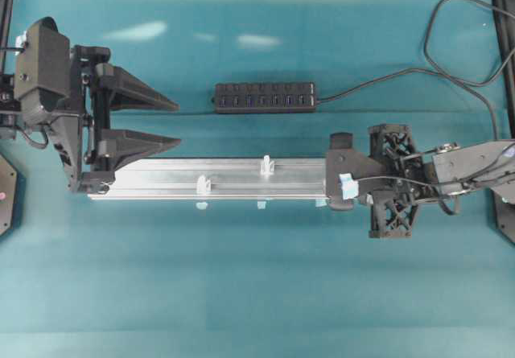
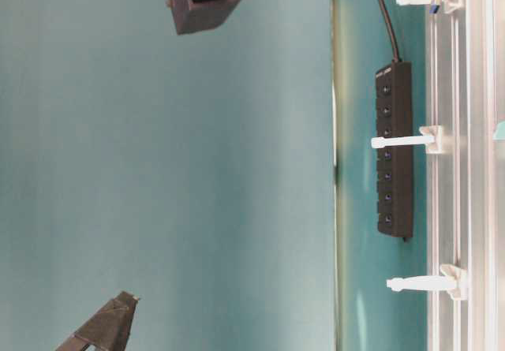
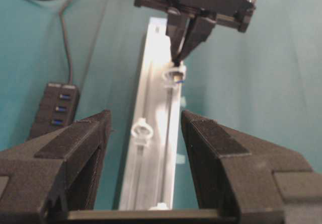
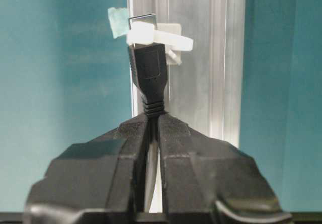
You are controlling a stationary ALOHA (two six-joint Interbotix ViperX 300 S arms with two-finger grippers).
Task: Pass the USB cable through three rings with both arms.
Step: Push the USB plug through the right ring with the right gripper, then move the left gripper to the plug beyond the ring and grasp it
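Observation:
The robot's right gripper stays shut just behind the black plug, so the left gripper next needs to grab the plug by its front end [image 3: 177, 75] beside the metal tip.
My right gripper [image 4: 153, 117] is shut on the USB cable just behind its black plug [image 4: 150, 73]. The plug's metal tip sits in the first ring [image 4: 166, 38] at the right end of the rail. In the overhead view that ring is hidden under the right gripper [image 1: 341, 174]. The other two rings [image 1: 266, 165] [image 1: 203, 185] stand empty on the rail. The cable's cord [image 1: 410, 70] runs back to the hub. My left gripper [image 1: 179, 123] is open above the rail's left end, holding nothing. In the left wrist view its fingers [image 3: 95, 133] frame the middle ring [image 3: 141, 130].
The long silver rail [image 1: 161, 177] lies across the table's middle. A black multi-port hub [image 1: 265, 98] lies behind it. Small pale blue tape bits [image 1: 202, 205] sit along the rail's front edge. The cord loops at the back right.

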